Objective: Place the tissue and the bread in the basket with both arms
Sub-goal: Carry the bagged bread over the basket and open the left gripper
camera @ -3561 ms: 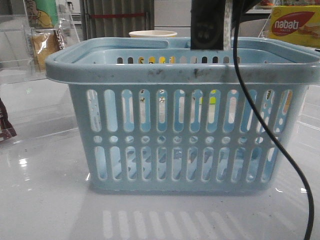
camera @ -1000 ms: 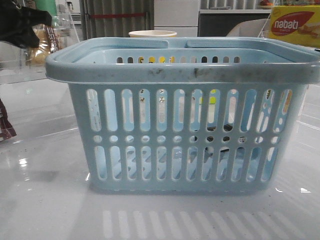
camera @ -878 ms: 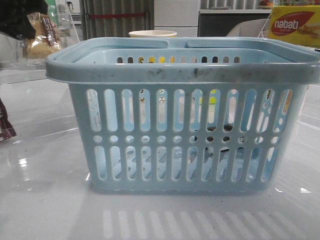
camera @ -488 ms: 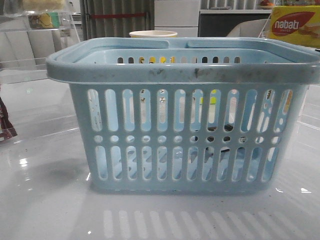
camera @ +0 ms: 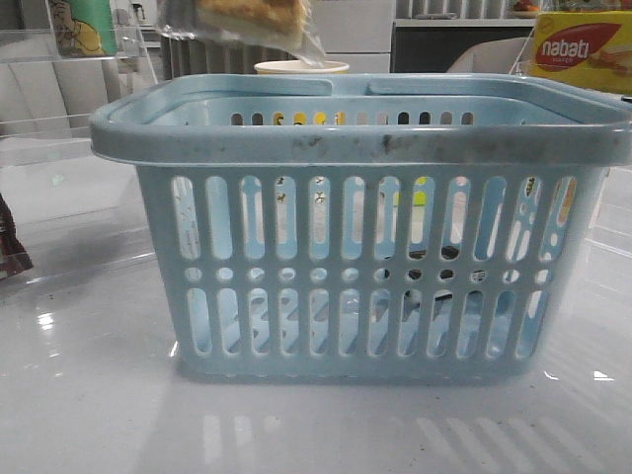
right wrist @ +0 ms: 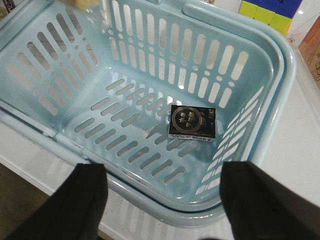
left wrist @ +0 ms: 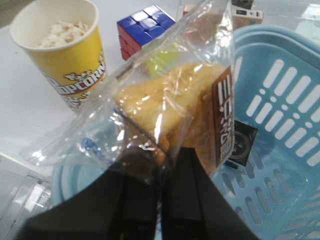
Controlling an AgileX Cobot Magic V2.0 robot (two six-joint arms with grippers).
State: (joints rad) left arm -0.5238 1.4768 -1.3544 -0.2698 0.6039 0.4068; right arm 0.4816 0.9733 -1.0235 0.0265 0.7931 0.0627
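The bread is hanging above the basket's rear rim in the front view, so I should lower it about 7 cm before my left gripper lets it go.
The light-blue slotted basket (camera: 375,148) stands mid-table. The bread (camera: 252,15), golden-brown in a clear wrapper, hangs at the top of the front view above the basket's left rear rim. In the left wrist view my left gripper (left wrist: 162,155) is shut on the bread (left wrist: 170,110) by its wrapper, over the basket's rim (left wrist: 280,40). A small black tissue pack with a round emblem (right wrist: 192,121) lies on the basket floor (right wrist: 125,120); it also shows in the left wrist view (left wrist: 241,142). My right gripper (right wrist: 162,170) is open and empty above the basket's near rim. Neither gripper shows in the front view.
A yellow popcorn cup (left wrist: 65,50) and a Rubik's cube (left wrist: 145,27) stand behind the basket. A yellow-red nabati box (camera: 581,49) sits at the back right. A clear acrylic stand (camera: 59,89) and a brown packet (camera: 8,247) are at the left.
The bread has moved up and to the right, from the far left to above the basket. The right arm has left the front view, and the dark pack now lies in the basket.
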